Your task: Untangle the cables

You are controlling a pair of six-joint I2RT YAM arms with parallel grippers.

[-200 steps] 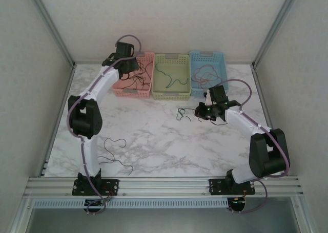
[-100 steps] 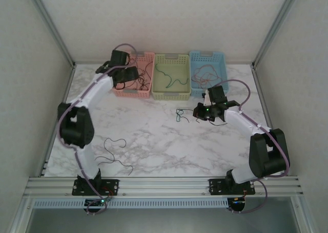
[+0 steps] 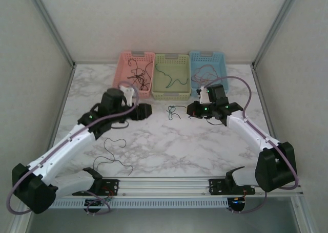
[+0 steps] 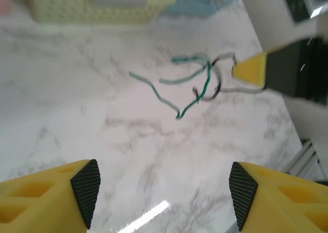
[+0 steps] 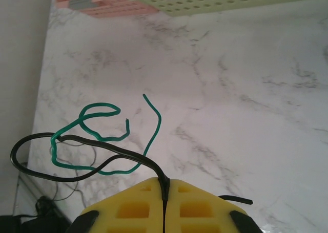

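Observation:
The left gripper grips the green cable near a loose end next, leaving the black loop free. Then it pulls the green cable free.
A small tangle of green and black cables (image 3: pixel 174 112) hangs just left of my right gripper (image 3: pixel 193 110). In the right wrist view that gripper (image 5: pixel 164 186) is shut on the black cable (image 5: pixel 77 141), which loops out to the left with the green cable (image 5: pixel 105 136) threaded through it. My left gripper (image 3: pixel 144 110) is left of the tangle and faces it. It (image 4: pixel 163 192) is open with nothing between its fingers. Its view has the green cable (image 4: pixel 205 87) ahead and the right gripper's yellow finger (image 4: pixel 251 71) holding the strands.
Pink (image 3: pixel 123 84), green (image 3: pixel 171 94) and blue (image 3: pixel 221 69) baskets line the back edge, each with loose cables inside. A thin black cable (image 3: pixel 114 152) lies on the marble near the left arm's base.
My left arm swung away from the pink basket to the table middle, its open gripper now facing the tangle. The right gripper shifted left a little with the cables.

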